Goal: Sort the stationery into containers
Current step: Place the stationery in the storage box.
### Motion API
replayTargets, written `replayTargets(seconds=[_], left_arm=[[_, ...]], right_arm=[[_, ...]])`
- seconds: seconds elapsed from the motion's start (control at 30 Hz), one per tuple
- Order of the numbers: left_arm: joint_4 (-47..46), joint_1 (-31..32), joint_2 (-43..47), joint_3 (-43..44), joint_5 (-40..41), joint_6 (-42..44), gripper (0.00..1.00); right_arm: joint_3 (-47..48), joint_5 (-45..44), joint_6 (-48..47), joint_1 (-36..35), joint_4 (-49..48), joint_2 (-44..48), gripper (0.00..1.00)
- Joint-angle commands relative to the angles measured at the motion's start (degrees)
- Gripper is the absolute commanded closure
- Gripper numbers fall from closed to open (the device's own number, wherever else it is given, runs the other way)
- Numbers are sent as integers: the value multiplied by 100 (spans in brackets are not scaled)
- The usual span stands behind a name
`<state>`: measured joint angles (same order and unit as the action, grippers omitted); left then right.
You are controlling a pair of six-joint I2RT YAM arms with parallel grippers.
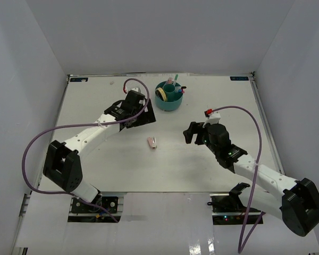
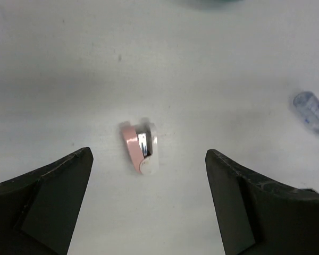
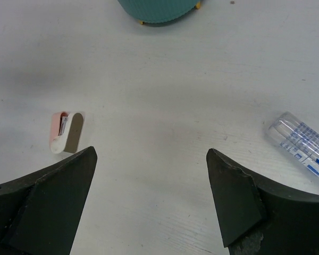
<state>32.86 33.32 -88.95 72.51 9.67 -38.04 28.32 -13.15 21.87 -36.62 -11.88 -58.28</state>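
The robot's left gripper will next grab the pink stapler by its rounded joined end, so the stapler's far end stays free for the handover to the right gripper.
The round teal container point(image 1: 168, 101) stands at the back middle of the table, with a few pens point(image 1: 173, 81) upright in it and a tan roll of tape point(image 1: 160, 95) in a ring compartment. A small pink stapler with a white side point(image 1: 152, 142) point(image 2: 140, 147) point(image 3: 65, 132) lies on the table between the arms. A clear bottle with blue print point(image 3: 303, 146) point(image 2: 312, 111) lies to its right. My left gripper point(image 1: 140, 118) point(image 2: 148, 153) hangs open above the table, left of the container, with the stapler ahead between its fingers. My right gripper point(image 1: 194, 135) point(image 3: 151, 152) is open and holds nothing.
Purple cables point(image 1: 37, 143) loop from both arms. White walls close the table at the back and both sides. The container's lower wall point(image 3: 158, 10) shows at the top of the right wrist view.
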Motion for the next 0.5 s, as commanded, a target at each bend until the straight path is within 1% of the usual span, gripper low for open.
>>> replayTargets(seconds=[0.0, 0.13, 0.33, 0.47], left_arm=[[27, 130, 334, -482, -528, -326, 2], [18, 332, 326, -904, -466, -537, 2], [53, 815, -78, -870, -124, -950, 2], [167, 1001, -447, -721, 227, -1065, 2]], right_arm=[[253, 13, -60, 6, -34, -104, 10], [306, 128, -77, 6, -7, -219, 10], [297, 58, -86, 6, 10, -245, 10], [297, 66, -95, 6, 10, -271, 10]])
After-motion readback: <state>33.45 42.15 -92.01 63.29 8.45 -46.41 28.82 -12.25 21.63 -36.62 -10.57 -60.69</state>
